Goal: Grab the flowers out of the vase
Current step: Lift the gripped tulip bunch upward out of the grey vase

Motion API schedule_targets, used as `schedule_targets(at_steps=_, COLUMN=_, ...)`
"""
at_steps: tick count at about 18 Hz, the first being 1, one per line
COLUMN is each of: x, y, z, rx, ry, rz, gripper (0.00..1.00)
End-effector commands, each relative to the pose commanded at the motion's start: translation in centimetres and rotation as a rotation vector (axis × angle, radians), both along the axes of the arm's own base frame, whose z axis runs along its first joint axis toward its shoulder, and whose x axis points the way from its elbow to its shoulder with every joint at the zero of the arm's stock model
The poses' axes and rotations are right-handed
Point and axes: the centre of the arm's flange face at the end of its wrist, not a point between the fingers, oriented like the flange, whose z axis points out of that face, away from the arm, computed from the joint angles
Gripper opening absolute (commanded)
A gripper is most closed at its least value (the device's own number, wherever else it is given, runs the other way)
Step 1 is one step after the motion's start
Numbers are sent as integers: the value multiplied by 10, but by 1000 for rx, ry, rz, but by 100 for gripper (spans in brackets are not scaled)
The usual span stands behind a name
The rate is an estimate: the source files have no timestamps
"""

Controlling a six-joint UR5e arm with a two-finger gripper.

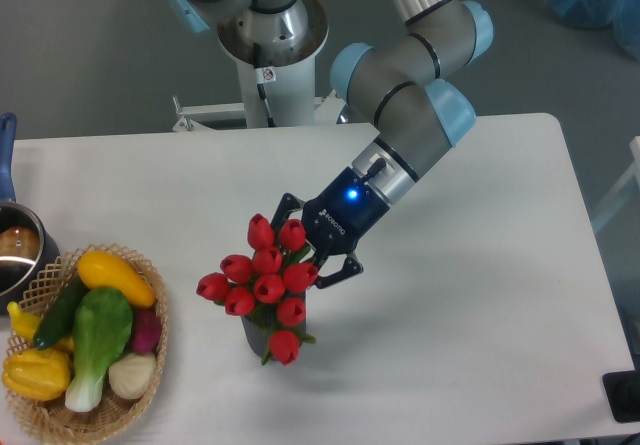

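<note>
The flowers [262, 275] need to be lifted out of the vase [251, 333], so next my gripper, which already holds them, needs to raise them until their stems clear the rim.
The flowers [262, 275], a bunch of red tulip buds with green stems, stand in the dark grey vase [251, 333] in the front middle of the white table. Only a little of the vase shows under the buds. My gripper [297, 249] comes in from the upper right, tilted down towards the bunch. Its jaws are at the bunch, with one outer finger joint by the top buds and the other by the buds on the right. The fingertips are partly hidden behind the buds. I cannot tell whether they touch the stems.
A woven wicker basket [40, 417] with toy vegetables sits at the front left corner. A metal pot [14, 253] with a blue handle is at the left edge. The arm's base [270, 45] stands behind the table.
</note>
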Motion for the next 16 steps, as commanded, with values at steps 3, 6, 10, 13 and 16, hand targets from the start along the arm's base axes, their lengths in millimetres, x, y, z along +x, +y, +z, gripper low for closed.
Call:
schedule_targets(at_steps=3, x=2, y=0, z=4, rx=9, ry=0, rz=-2, gripper=39)
schedule_targets(at_steps=6, x=2, y=0, z=5, rx=9, ry=-3, rz=-1, gripper=32)
schedule_targets(at_steps=10, x=9, y=-1, z=25, rx=67, ry=-11, rz=-11, gripper=31)
schedule_targets(at_steps=13, x=12, y=-2, z=34, rx=83, ry=-6, rz=-13, gripper=31)
schedule_targets(at_steps=16, x=14, y=-2, z=42, rx=114, ry=-11, rz=-20, gripper=31)
